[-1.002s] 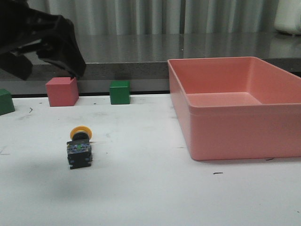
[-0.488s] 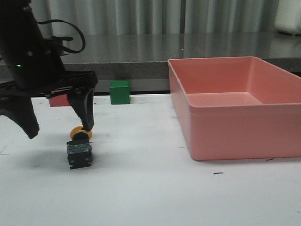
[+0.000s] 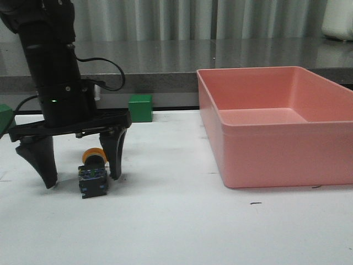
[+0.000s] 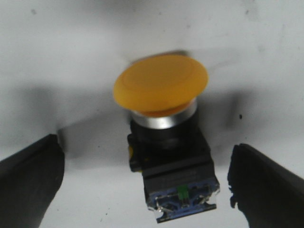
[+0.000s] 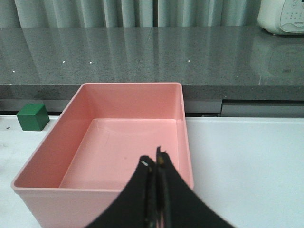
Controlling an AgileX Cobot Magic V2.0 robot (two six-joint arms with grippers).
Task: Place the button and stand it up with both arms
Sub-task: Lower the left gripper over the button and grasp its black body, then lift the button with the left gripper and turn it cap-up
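Observation:
My left gripper's fingers reach down beside the button's black base near the white table. My left gripper should close now, as that would hold the button.
The button lies on its side on the white table, yellow cap toward the back, black-and-clear base toward the front. My left gripper is open and lowered over it, one finger on each side, not touching. In the left wrist view the button lies between the two dark fingers, with gaps on both sides. My right gripper is shut and empty, hanging in front of the pink bin; it does not show in the front view.
The big pink bin takes up the right of the table. A green cube stands at the back edge, also in the right wrist view. Another green cube peeks out at far left. A grey counter runs behind.
My left arm has come almost straight down, so that its open fingers now straddle the button. The button has not moved.

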